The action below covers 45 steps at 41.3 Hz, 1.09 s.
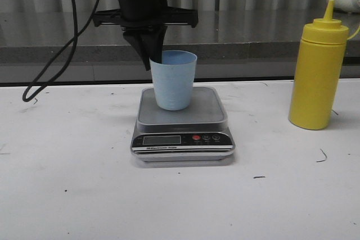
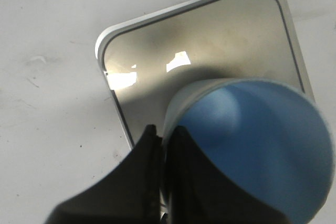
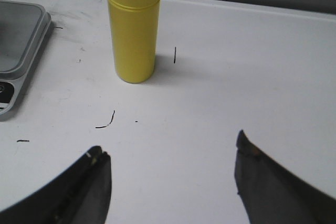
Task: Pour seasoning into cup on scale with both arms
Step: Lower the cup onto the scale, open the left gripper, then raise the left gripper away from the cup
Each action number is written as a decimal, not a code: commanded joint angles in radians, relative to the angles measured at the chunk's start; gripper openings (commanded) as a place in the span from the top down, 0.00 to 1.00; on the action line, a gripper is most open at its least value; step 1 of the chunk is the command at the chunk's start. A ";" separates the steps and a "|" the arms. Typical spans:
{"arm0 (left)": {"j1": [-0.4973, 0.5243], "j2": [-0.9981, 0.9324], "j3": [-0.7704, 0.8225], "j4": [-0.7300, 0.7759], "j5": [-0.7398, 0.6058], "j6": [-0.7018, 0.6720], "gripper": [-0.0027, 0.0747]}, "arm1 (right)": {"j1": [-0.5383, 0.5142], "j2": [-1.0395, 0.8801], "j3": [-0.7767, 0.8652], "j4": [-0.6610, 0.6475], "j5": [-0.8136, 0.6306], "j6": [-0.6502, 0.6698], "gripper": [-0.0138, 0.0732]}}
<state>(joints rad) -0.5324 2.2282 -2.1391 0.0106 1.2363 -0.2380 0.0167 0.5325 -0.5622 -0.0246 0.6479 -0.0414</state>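
The base of the pale blue cup (image 1: 174,81) is resting on the scale's grey platform (image 1: 205,108). My left gripper should open now, as the cup would stay standing in place.
The pale blue cup (image 1: 174,81) stands upright on the grey platform of the silver scale (image 1: 183,139) at the table's middle. My left gripper (image 1: 153,54) comes down from above at the cup's back left and is shut on its rim. In the left wrist view one finger lies outside the cup (image 2: 257,140) and the other inside, with the wall pinched in my left gripper (image 2: 165,130). The yellow seasoning bottle (image 1: 318,74) stands uncapped on the table to the right. My right gripper (image 3: 170,150) is open and empty, some way short of the seasoning bottle (image 3: 134,30).
A black cable (image 1: 53,66) hangs in a loop at the back left. A grey ledge (image 1: 253,51) runs behind the table's far edge. The scale (image 3: 18,40) edge shows beside the bottle in the right wrist view. Small dark marks (image 1: 322,155) dot the white tabletop.
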 commanded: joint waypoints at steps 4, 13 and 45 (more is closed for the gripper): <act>-0.008 -0.058 -0.032 -0.011 -0.010 -0.011 0.97 | -0.005 0.008 -0.031 -0.011 -0.063 -0.007 0.25; -0.008 -0.058 -0.032 -0.011 -0.010 -0.011 0.67 | -0.005 0.008 -0.031 -0.011 -0.063 -0.007 0.25; -0.008 -0.427 0.131 0.069 -0.016 0.101 0.47 | -0.005 0.008 -0.031 -0.011 -0.063 -0.007 0.25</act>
<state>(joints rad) -0.5324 1.9313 -2.0521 0.0423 1.2432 -0.1475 0.0167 0.5325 -0.5622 -0.0246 0.6479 -0.0414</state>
